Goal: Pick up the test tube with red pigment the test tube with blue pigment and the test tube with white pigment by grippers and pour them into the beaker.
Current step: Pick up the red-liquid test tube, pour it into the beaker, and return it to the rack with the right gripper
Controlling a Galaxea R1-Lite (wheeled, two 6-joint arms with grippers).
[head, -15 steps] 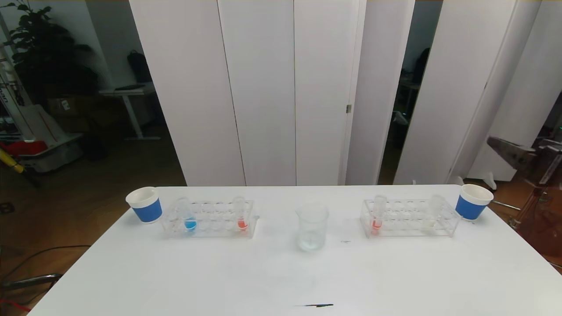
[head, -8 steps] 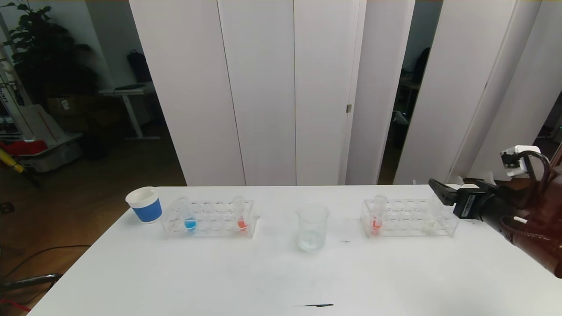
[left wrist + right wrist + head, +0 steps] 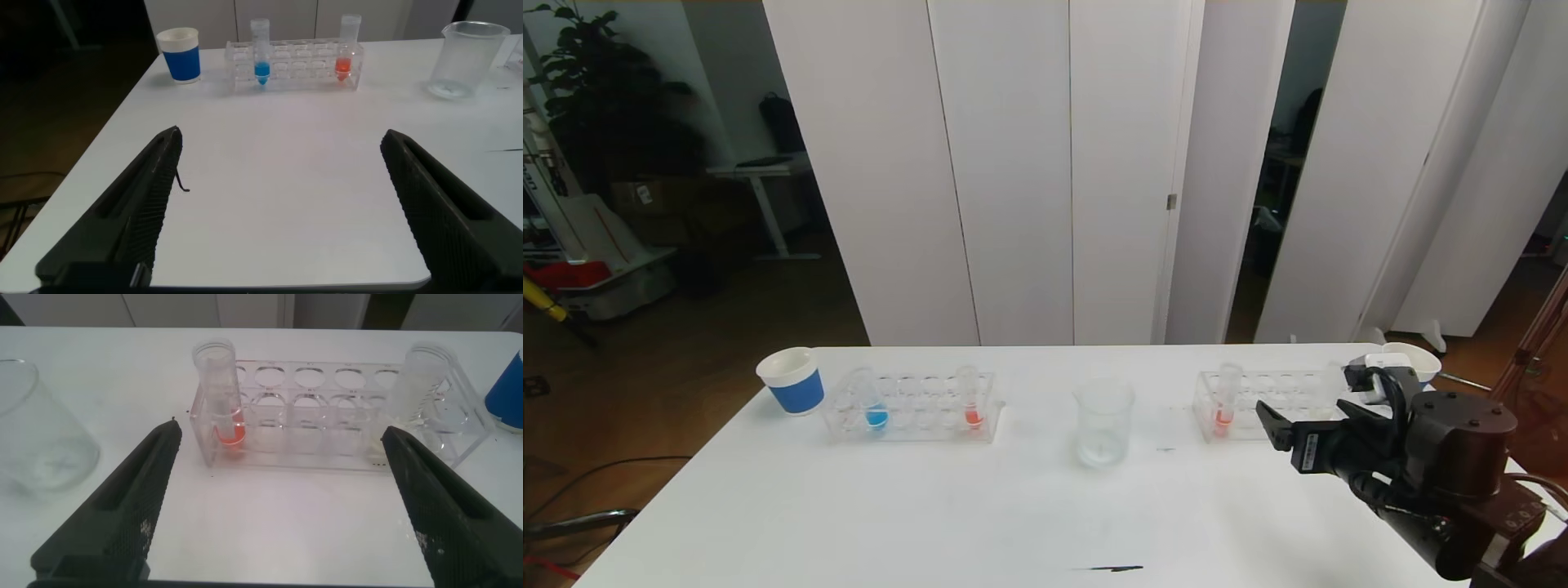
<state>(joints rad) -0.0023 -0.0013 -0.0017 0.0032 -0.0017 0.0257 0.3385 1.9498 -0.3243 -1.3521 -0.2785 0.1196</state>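
Observation:
My right gripper grabs the test tube by its side below its rim (image 3: 1227,390) next, to pour its red pigment into the beaker (image 3: 1103,420).
The clear beaker (image 3: 1103,420) stands at the table's middle. The left rack (image 3: 923,384) holds the blue-pigment tube (image 3: 872,400) and a red-pigment tube (image 3: 970,400). The right rack (image 3: 1278,384) holds a second red-pigment tube (image 3: 1225,400). My right arm hides the white-pigment tube in the head view. It shows in the right wrist view (image 3: 417,384), at the rack's other end from the red tube (image 3: 221,400). My right gripper (image 3: 1278,429) is open and empty, just in front of the right rack. My left gripper (image 3: 282,139) is open and empty over the table's near left part.
A blue-and-white paper cup (image 3: 791,380) stands left of the left rack. Another cup (image 3: 1417,359) stands right of the right rack, partly behind my right arm. A small dark mark (image 3: 1111,567) lies near the table's front edge.
My right arm has swung in from the right edge, come down and moved left to just in front of the right rack. It now covers the white-pigment tube and part of the right cup.

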